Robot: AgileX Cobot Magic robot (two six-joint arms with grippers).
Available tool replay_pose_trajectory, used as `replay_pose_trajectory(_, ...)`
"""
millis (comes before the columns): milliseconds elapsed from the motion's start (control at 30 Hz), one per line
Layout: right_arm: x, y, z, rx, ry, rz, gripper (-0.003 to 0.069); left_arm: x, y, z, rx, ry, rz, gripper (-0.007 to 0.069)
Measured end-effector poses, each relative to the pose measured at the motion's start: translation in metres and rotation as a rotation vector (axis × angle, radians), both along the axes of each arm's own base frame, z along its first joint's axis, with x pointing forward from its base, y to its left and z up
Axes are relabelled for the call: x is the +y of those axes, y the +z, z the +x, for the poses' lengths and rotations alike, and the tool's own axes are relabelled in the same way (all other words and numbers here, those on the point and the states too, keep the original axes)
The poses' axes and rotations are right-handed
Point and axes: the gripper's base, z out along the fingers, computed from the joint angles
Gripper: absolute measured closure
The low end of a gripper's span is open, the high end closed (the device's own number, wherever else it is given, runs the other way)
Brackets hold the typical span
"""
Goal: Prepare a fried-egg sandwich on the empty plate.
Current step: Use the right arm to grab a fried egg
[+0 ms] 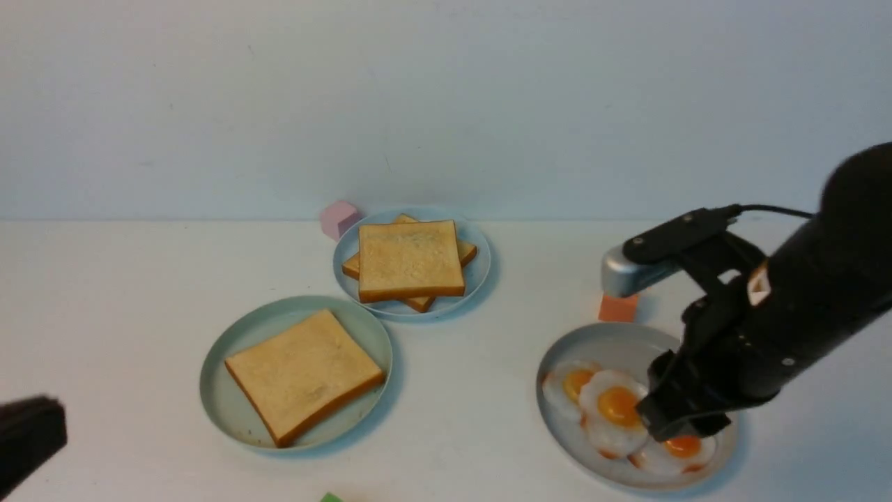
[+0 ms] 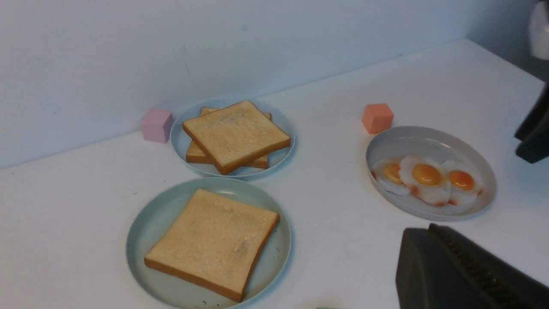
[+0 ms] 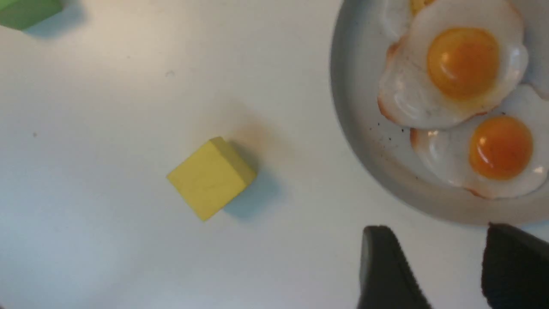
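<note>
My right gripper should next grab the egg by the edge of its white [image 1: 693, 468] to lay a fried egg on the toast slice [image 1: 305, 375].
The mint-green plate [image 1: 265, 324] [image 2: 158, 214] lies front left of centre with a single toast slice [image 1: 303, 373] [image 2: 212, 242] flat on it. No fried-egg sandwich is in view. Behind it, two stacked toast slices [image 1: 410, 259] rest on a pale blue plate [image 1: 481, 261]. Three fried eggs [image 1: 617, 408] [image 3: 461, 64] overlap on the grey plate [image 1: 613, 341] [image 3: 356, 128] at the right. My right gripper [image 1: 679, 418] [image 3: 437, 229] hangs open over that plate's near edge, holding nothing. My left gripper [image 1: 28, 436] [image 2: 429, 234] is shut and empty at the near left.
A pink cube [image 1: 339, 218] sits by the back wall beside the blue plate. An orange cube [image 1: 617, 307] stands just behind the grey plate. A yellow cube [image 3: 211, 177] and a green cube [image 3: 25, 10] lie on the table near its front edge.
</note>
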Motion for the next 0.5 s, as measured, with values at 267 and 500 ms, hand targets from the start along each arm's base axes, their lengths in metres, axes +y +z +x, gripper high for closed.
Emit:
replay_pose_trajectory(267,0.035,-0.041,0.02,-0.026,0.026,-0.235,0.0211,0.014,-0.027,-0.032,-0.125,0.001,-0.066,0.0638)
replay_pose_trajectory(500,0.051,-0.068,0.034,-0.113,0.009,-0.301,0.0064,0.012,-0.028,-0.028,-0.102,-0.001,-0.063,0.0638)
